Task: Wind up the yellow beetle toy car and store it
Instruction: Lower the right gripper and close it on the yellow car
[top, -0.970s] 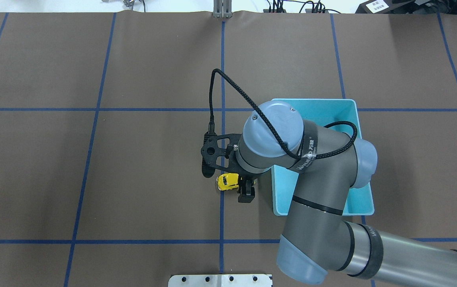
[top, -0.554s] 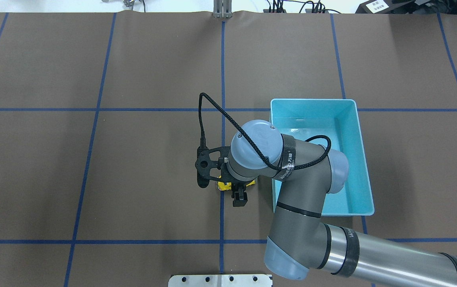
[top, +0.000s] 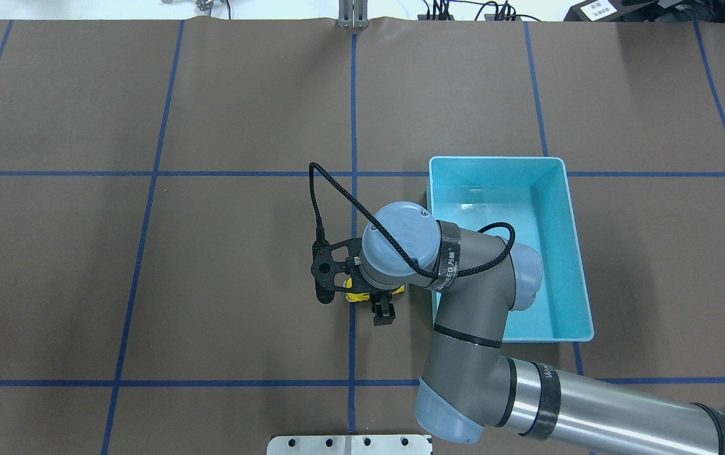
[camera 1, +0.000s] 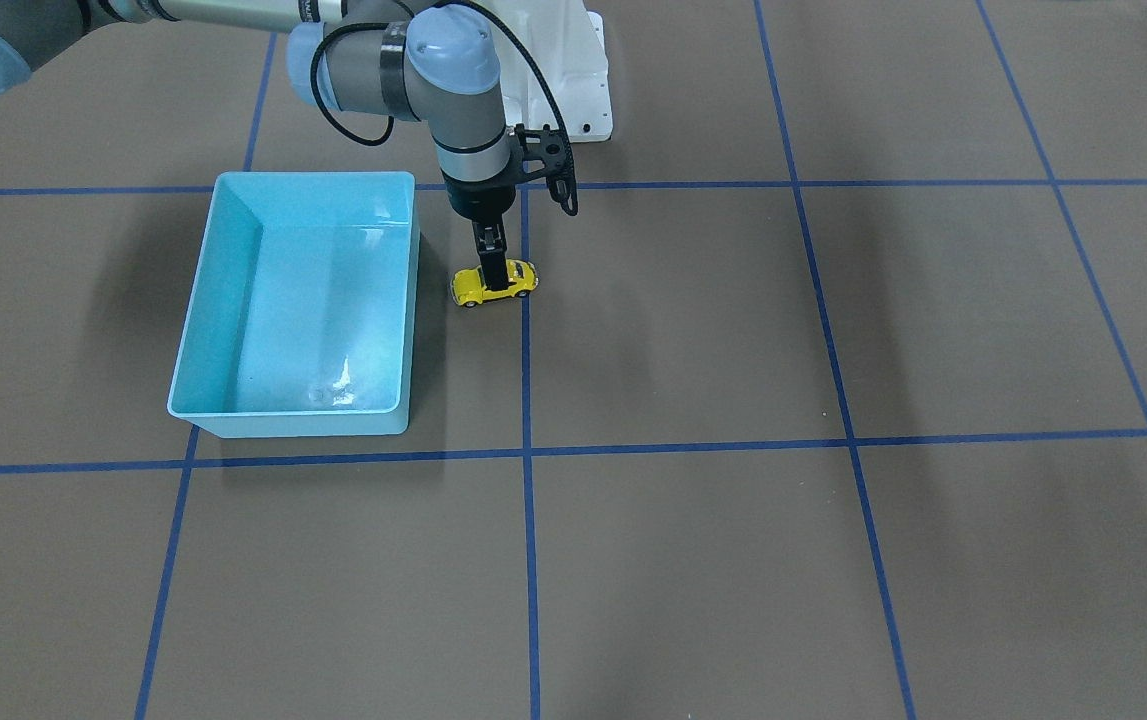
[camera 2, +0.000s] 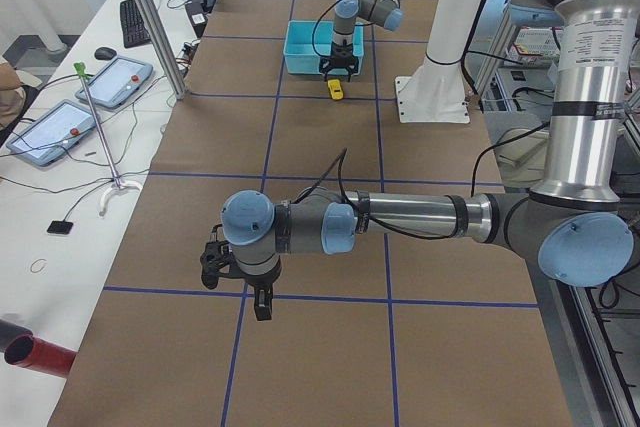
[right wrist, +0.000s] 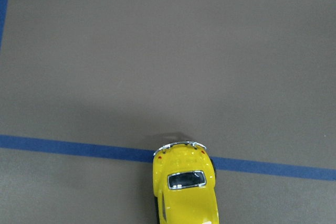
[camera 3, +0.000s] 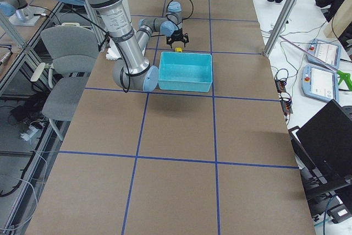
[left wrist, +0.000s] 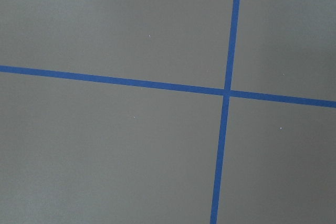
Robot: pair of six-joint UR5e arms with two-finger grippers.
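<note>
I should next grab the yellow beetle toy car by its body [right wrist: 186, 203] with my right gripper, so I can store it in the light blue bin.
The yellow beetle toy car [camera 1: 523, 277] stands on its wheels on the brown table, on a blue tape line just beside the light blue bin [camera 1: 233, 300]. My right gripper [camera 1: 494, 278] points straight down over it, one finger on each side of its body, jaws apart. One finger [top: 382, 313] shows on the near side of the car [top: 354, 297] in the overhead view; the other is hidden under the wrist. The right wrist view shows the car's rear [right wrist: 185, 187] on the table. My left gripper [camera 2: 262, 305] hangs above the table far away; I cannot tell its state.
The bin [top: 578, 253] has nothing in it and lies right of the car, under my right forearm. Blue tape lines grid the table. The left wrist view shows only tabletop and a tape crossing [left wrist: 227, 92]. A white base plate [camera 1: 573, 90] sits by the robot.
My right arm has come down and slightly toward the robot, so the gripper now sits low above the car. The car has stayed in place.
</note>
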